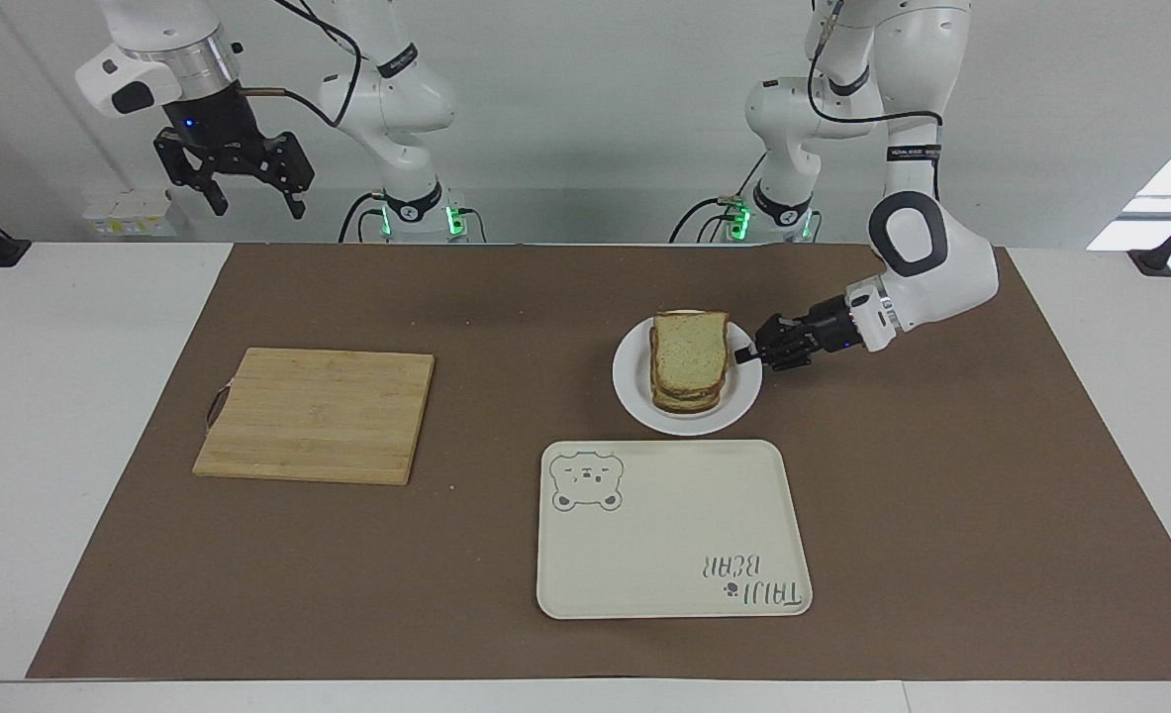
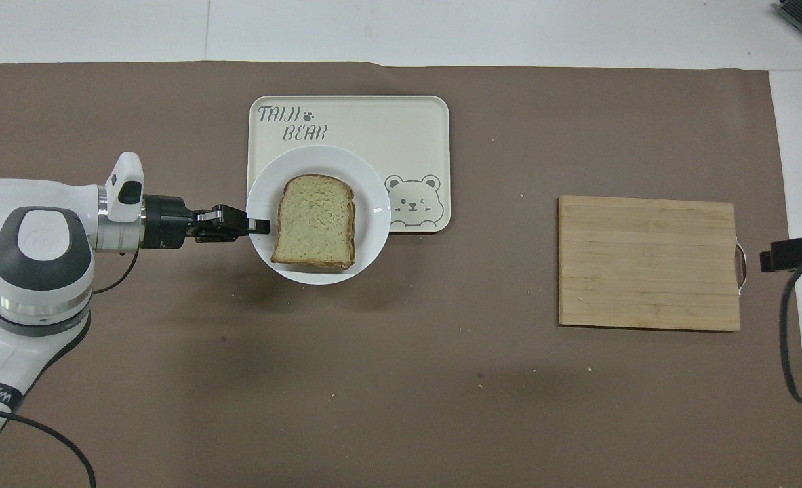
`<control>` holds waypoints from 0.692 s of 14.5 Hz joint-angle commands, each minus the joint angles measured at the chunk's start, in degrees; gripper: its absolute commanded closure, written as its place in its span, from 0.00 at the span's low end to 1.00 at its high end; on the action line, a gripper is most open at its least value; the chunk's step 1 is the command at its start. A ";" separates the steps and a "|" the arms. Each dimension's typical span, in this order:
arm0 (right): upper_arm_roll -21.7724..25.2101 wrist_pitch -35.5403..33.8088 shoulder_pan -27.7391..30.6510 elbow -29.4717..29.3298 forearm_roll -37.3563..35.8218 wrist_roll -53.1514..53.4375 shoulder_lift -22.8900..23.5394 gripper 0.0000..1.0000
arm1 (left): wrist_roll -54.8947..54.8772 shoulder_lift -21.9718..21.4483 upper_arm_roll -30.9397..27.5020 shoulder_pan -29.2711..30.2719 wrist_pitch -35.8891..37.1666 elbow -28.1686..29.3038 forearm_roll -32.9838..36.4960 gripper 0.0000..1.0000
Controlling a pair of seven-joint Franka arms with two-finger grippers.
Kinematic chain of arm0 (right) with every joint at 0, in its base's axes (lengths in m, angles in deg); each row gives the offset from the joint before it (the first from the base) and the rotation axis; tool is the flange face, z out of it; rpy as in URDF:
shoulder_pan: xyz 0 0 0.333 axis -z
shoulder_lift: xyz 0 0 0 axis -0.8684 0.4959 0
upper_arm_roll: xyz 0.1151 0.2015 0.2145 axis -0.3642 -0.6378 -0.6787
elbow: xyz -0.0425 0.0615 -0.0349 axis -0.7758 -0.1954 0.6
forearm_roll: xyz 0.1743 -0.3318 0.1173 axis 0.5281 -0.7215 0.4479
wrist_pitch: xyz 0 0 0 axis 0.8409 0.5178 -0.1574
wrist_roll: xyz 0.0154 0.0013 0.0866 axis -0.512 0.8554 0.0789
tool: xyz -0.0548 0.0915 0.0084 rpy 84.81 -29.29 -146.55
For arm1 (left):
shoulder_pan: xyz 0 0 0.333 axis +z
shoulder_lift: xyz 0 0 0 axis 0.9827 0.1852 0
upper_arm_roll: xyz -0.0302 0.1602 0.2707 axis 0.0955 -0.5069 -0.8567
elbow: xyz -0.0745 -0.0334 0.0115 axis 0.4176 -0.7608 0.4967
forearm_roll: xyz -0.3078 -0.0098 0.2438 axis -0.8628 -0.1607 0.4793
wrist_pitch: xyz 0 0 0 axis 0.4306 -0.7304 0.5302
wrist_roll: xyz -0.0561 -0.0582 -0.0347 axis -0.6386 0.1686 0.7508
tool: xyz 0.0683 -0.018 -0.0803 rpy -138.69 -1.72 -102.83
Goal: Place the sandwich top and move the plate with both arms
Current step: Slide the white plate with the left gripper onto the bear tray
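Observation:
I must keep the white plate in my left gripper until it is farther in, as it hangs over the cream tray's near edge (image 2: 418, 228), short of the tray's middle.
The sandwich top (image 1: 691, 347) is a pale speckled bread slice lying on a stack of slices on the small white plate (image 1: 634, 381). My left gripper (image 1: 748, 355) is shut on the plate's rim at the side toward the left arm's end and holds the plate up in the air. In the overhead view the plate (image 2: 373, 203) with the bread (image 2: 316, 220) covers the tray's edge nearest the robots, with the left gripper (image 2: 262, 226) at its rim. My right gripper (image 1: 239, 188) is open and empty, raised high near its base, and waits.
The cream tray with the bear drawing (image 1: 674, 535) lies farther from the robots than the plate; it also shows in the overhead view (image 2: 373, 122). A bamboo cutting board (image 1: 316, 414) lies toward the right arm's end. A brown mat (image 1: 941, 446) covers the table.

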 commanded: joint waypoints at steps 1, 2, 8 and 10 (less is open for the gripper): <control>-0.13 0.58 0.91 -0.41 1.01 0.09 0.17 0.00 | 0.85 7.52 0.58 0.76 1.74 -8.70 -1.02 1.00; -0.13 0.49 0.91 -0.41 0.92 0.01 0.17 0.00 | 0.76 10.41 0.75 0.67 1.65 -11.34 -0.94 1.00; -0.30 0.32 0.73 -0.41 1.09 -0.08 0.17 0.00 | 0.85 19.57 4.62 0.67 -6.07 -20.15 -0.85 1.00; -0.48 0.32 0.73 -0.41 1.09 -0.17 0.17 0.00 | 0.85 22.03 5.58 0.23 -8.53 -21.64 -0.50 1.00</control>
